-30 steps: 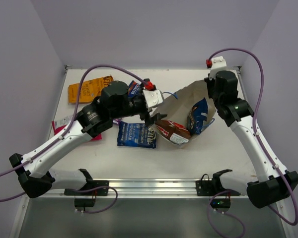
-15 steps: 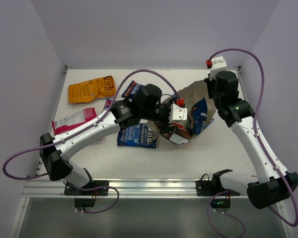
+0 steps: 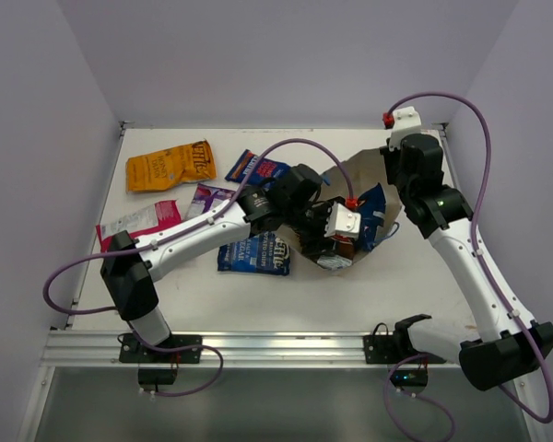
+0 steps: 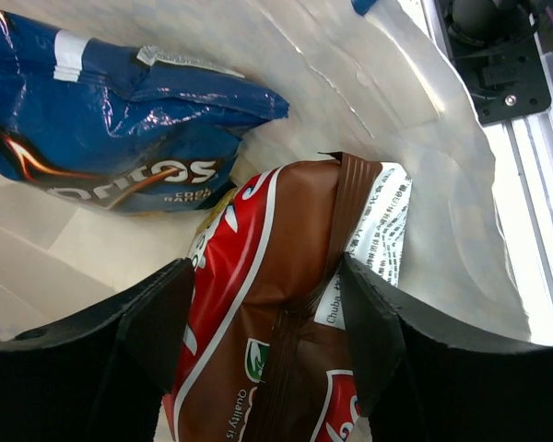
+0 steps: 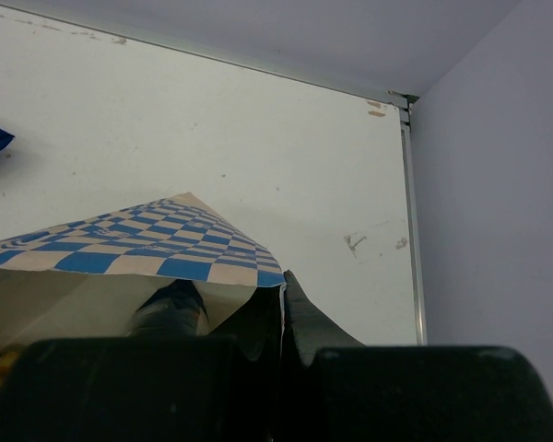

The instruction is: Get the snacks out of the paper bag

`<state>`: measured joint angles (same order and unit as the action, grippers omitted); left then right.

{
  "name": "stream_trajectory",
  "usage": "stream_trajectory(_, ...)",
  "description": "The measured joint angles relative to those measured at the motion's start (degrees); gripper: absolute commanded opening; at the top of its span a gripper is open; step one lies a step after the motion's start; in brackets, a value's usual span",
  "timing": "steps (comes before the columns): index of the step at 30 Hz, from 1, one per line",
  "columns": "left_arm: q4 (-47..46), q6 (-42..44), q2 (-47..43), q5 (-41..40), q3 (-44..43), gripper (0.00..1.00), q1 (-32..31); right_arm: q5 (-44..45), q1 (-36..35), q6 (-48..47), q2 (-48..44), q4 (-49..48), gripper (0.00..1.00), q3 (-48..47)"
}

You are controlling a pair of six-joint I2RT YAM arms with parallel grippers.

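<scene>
The robot should next grab the brown-and-white chip bag with its left gripper by its crimped top edge [image 3: 335, 261] [image 4: 361, 195], so the body of the chip bag stays free to come out of the paper bag.
The paper bag [image 3: 361, 171] stands upright, mouth open upward. My right gripper [image 3: 394, 181] is shut on its checkered edge [image 5: 147, 244], its fingertips [image 5: 284, 281] pinching the paper. My left gripper [image 3: 333, 245] is inside the bag's mouth. Its jaws are open, with a finger [image 4: 157, 322] on each side of the brown-and-white chip bag [image 4: 286, 276] with the red logo. A dark blue packet [image 4: 120, 138] lies deeper in the bag and also shows in the top view [image 3: 373, 208].
Snacks lie on the table left of the bag: orange [image 3: 170, 167], magenta [image 3: 136, 221], small purple [image 3: 207, 195], and two dark blue ones [image 3: 256, 168] [image 3: 253, 253]. The table's metal rail [image 3: 258, 345] runs along the near edge.
My left arm has swung right, from beside the bag into its mouth, and now straddles the brown chip bag. The right arm has not moved.
</scene>
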<state>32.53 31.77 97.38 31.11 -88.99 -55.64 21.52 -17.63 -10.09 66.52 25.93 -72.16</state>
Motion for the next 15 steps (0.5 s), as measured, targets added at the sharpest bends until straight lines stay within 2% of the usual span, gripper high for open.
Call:
stream_trajectory(2,0.4,0.7,0.0,0.1,-0.1,0.78,0.0,0.0,0.0,0.0,-0.3,-0.1,0.0,0.3)
stream_trajectory(9,5.2,3.1,-0.7,0.2,-1.3,0.88,0.0,0.0,0.0,0.0,-0.3,-0.3,0.0,0.4)
stream_trajectory(13,6.2,4.0,-1.0,0.1,-1.3,0.88,0.0,0.0,0.0,0.0,-0.3,-0.3,0.0,0.4)
stream_trajectory(15,6.5,4.0,-0.9,0.0,-1.3,0.78,0.0,0.0,0.0,0.0,-0.3,-0.3,0.0,0.4)
